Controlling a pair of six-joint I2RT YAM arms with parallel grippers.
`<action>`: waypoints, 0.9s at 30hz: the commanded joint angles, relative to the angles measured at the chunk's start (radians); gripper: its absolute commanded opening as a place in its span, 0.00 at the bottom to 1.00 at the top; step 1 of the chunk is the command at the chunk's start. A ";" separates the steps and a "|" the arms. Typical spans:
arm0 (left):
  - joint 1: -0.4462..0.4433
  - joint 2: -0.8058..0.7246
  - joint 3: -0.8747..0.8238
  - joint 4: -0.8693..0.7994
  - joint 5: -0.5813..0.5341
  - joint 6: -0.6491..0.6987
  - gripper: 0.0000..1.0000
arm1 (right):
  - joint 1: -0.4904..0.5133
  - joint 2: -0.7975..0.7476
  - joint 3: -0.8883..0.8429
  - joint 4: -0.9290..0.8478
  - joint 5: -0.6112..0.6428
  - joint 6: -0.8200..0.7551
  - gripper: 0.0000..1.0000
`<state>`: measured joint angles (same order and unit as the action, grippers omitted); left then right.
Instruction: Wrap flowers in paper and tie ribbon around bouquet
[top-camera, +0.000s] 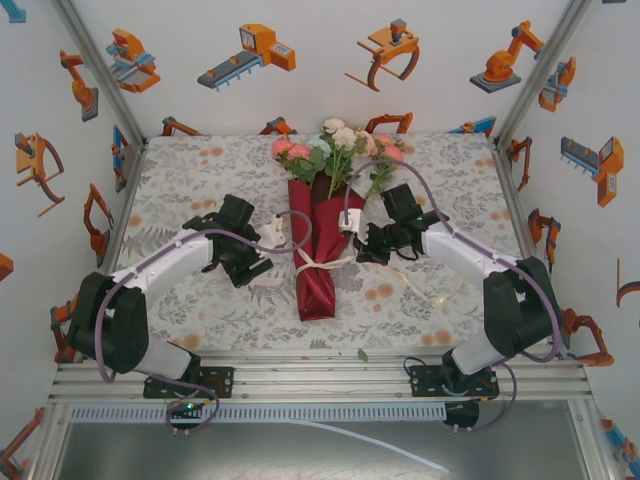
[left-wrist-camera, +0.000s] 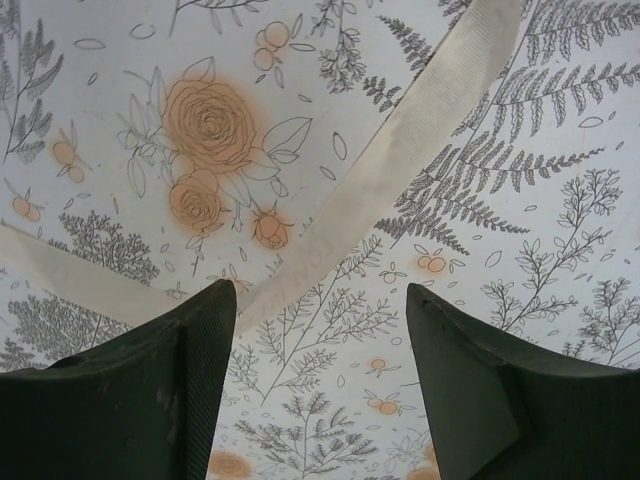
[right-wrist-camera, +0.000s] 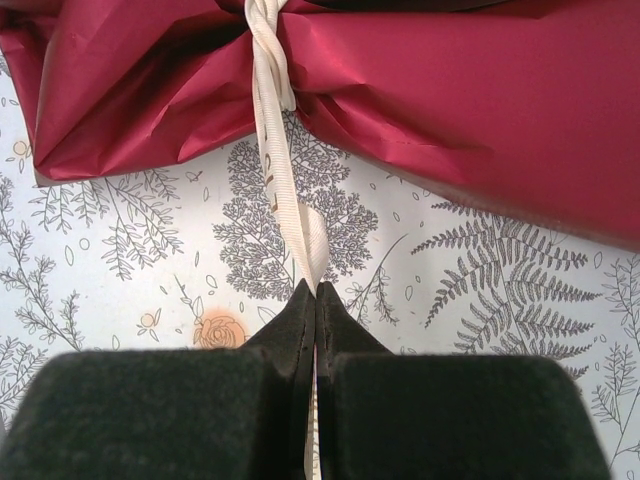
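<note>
My left gripper should grab the loose cream ribbon at its bend (left-wrist-camera: 242, 316) and leave its tail free, to make a loop for tying the bouquet.
The bouquet (top-camera: 316, 240) lies in the middle of the table, its crimson paper (top-camera: 318, 285) forming a cone that narrows toward me, with the flowers (top-camera: 337, 148) spilling out at the far end. The cream ribbon (top-camera: 325, 263) crosses the cone's lower part. My right gripper (top-camera: 358, 245) sits just right of the cone, and in the right wrist view this gripper (right-wrist-camera: 317, 292) is shut on the twisted ribbon (right-wrist-camera: 285, 180), which runs taut up to the pinched paper (right-wrist-camera: 450, 100). My left gripper (top-camera: 262, 262), left of the cone, is open (left-wrist-camera: 320, 290). The ribbon (left-wrist-camera: 400, 130) lies loose on the cloth beyond its left fingertip.
A floral-printed tablecloth (top-camera: 200, 170) covers the table. Walls with robot pictures close in the left, right and back. A metal rail (top-camera: 320, 380) runs along the near edge, with a small fallen leaf (top-camera: 362, 354) just before it.
</note>
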<state>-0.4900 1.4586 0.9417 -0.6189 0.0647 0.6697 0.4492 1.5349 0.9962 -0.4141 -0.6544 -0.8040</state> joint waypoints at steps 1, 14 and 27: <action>-0.001 0.067 0.002 0.015 0.003 0.067 0.65 | -0.009 0.007 0.024 -0.032 -0.013 -0.024 0.00; -0.011 0.180 -0.061 0.171 -0.062 0.080 0.22 | -0.013 -0.022 0.018 -0.048 -0.011 -0.024 0.00; 0.137 -0.352 -0.165 0.556 0.238 -0.423 0.00 | -0.019 -0.097 -0.060 0.183 -0.055 0.171 0.00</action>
<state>-0.3607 1.1786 0.8307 -0.2340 0.1818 0.4549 0.4358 1.4807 0.9657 -0.3408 -0.6743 -0.7227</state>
